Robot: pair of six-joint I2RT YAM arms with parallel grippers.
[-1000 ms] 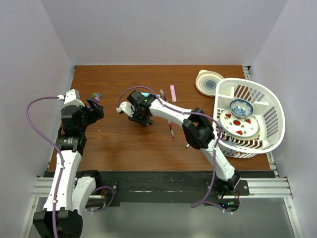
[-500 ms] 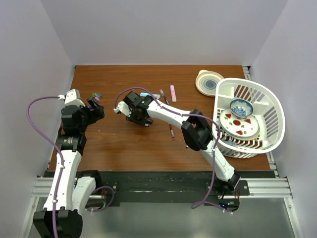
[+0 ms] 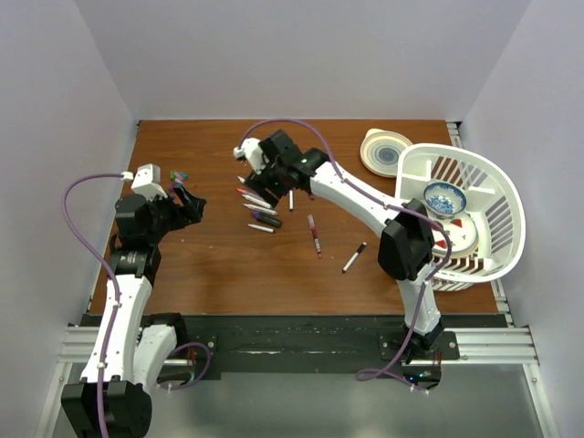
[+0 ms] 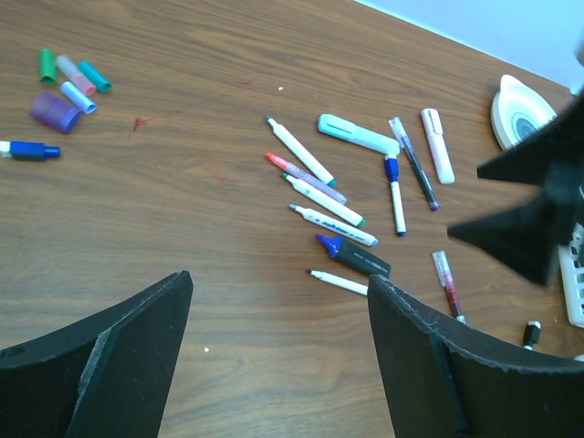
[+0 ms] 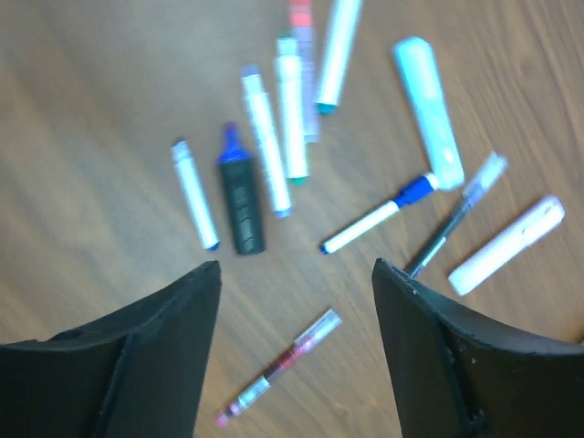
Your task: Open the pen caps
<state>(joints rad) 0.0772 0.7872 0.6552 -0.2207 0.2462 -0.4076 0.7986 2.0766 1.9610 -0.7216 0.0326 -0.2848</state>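
My right gripper should next grab the blue-capped pen (image 5: 379,217) by its white body, so that the blue cap is left for my left gripper to open.
Loose pen caps (image 4: 75,84) in green, pink, teal, pale blue and purple lie in a cluster at the far left; they also show beside my left arm as pen caps (image 3: 179,173). Several white marker pens (image 4: 321,196) and a black highlighter (image 4: 358,257) lie mid-table. My left gripper (image 4: 278,365) stands open over bare wood, with nothing between its fingers. Above the pens, my right gripper (image 5: 297,347) is open and empty. A red pen (image 5: 278,367) lies on the table under its gap. A teal highlighter (image 5: 429,109) and a blue-capped pen (image 5: 379,217) lie beyond.
A white basket (image 3: 511,182) holding a bowl (image 3: 444,197) and a strawberry plate stands at the right edge. A round lid (image 3: 385,151) lies behind it. A pink highlighter (image 4: 437,146) and a black pen (image 3: 354,257) lie apart from the pile.
My right gripper has opened and lifted toward the back of the table, uncovering the pile of pens. The right elbow swung right. The left gripper edged slightly toward the middle.
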